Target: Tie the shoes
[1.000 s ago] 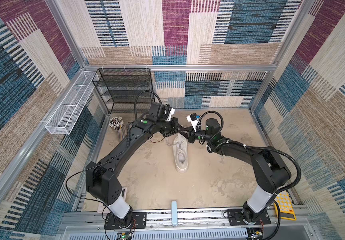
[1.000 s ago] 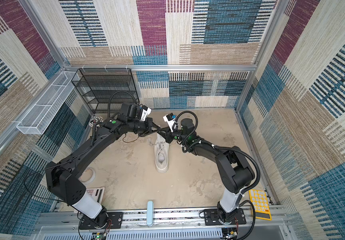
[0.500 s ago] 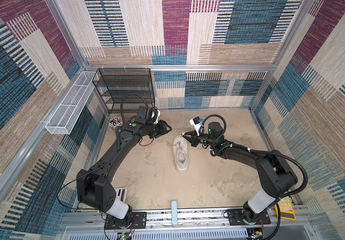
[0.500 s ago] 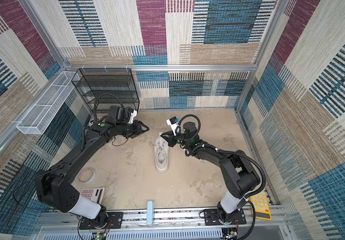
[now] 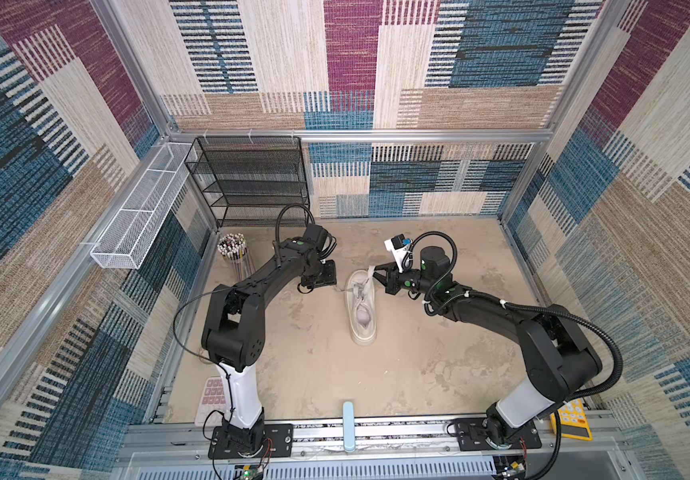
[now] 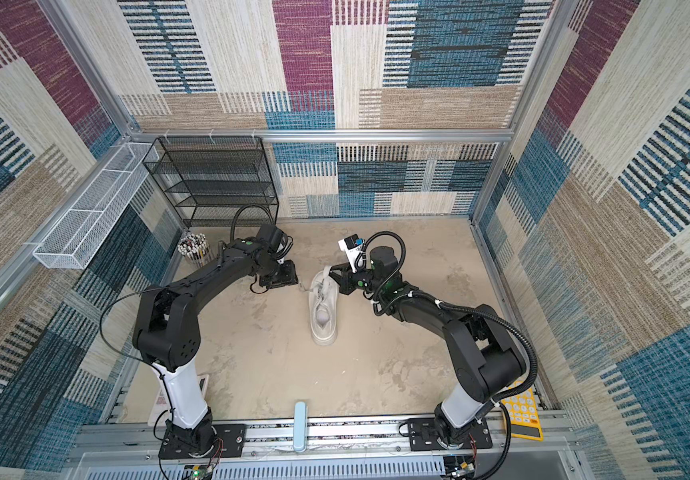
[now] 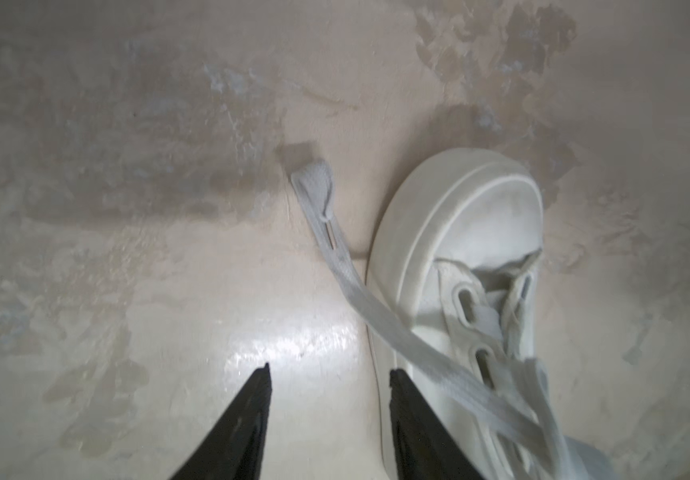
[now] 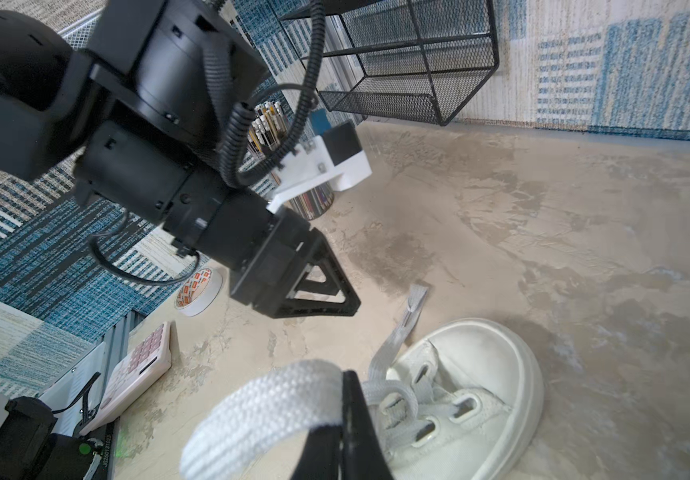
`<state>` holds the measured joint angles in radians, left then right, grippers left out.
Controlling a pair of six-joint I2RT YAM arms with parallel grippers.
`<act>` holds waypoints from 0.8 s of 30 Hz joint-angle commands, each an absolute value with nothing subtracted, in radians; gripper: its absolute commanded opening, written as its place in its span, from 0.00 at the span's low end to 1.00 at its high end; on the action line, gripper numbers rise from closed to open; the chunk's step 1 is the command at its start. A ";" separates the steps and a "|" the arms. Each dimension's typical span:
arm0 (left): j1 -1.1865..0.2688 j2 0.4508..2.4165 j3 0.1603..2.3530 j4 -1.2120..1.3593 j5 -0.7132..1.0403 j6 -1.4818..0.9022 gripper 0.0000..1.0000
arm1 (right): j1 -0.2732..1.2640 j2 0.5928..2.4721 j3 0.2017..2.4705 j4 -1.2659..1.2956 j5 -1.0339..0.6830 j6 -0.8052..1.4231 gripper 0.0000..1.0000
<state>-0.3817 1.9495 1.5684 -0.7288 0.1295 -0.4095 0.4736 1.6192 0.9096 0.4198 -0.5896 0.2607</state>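
The trailing lace needs to be pulled opposite the other lace for tying, so I should next pick it up by its loose end with my left gripper.
The white shoe (image 5: 362, 309) (image 6: 323, 311) lies mid-table with its toe toward the back wall. My right gripper (image 5: 378, 275) (image 6: 333, 274) (image 8: 347, 399) hovers over the toe, shut on a flat white lace (image 8: 277, 407) that loops over its fingers. The other lace (image 7: 335, 253) (image 8: 412, 309) trails off the toe onto the floor. Low beside the toe on the left, my left gripper (image 5: 329, 282) (image 6: 289, 279) (image 7: 329, 374) (image 8: 351, 305) is open, with bare floor between its fingers.
A black wire rack (image 5: 252, 183) hangs at the back left, with a pen cup (image 5: 233, 249) in front of it. A white wire basket (image 5: 135, 220) hangs on the left wall. Tape roll (image 8: 198, 293) and pink calculator (image 5: 212, 399) lie left; a yellow calculator (image 5: 574, 419) lies front right.
My left gripper left the right gripper above the toe, swung left, then came down beside the toe. My right gripper drew slightly right, still shut on its lace.
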 commanded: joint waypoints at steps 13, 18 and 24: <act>-0.438 2.189 1.728 -0.773 0.008 -0.346 0.48 | 0.475 1.594 0.904 0.405 -0.563 0.272 0.00; -0.457 2.232 1.751 -0.771 0.022 -0.353 0.37 | 0.474 1.595 0.908 0.409 -0.560 0.278 0.00; -0.456 2.196 1.721 -0.780 -0.031 -0.354 0.00 | 0.474 1.575 0.880 0.411 -0.541 0.300 0.00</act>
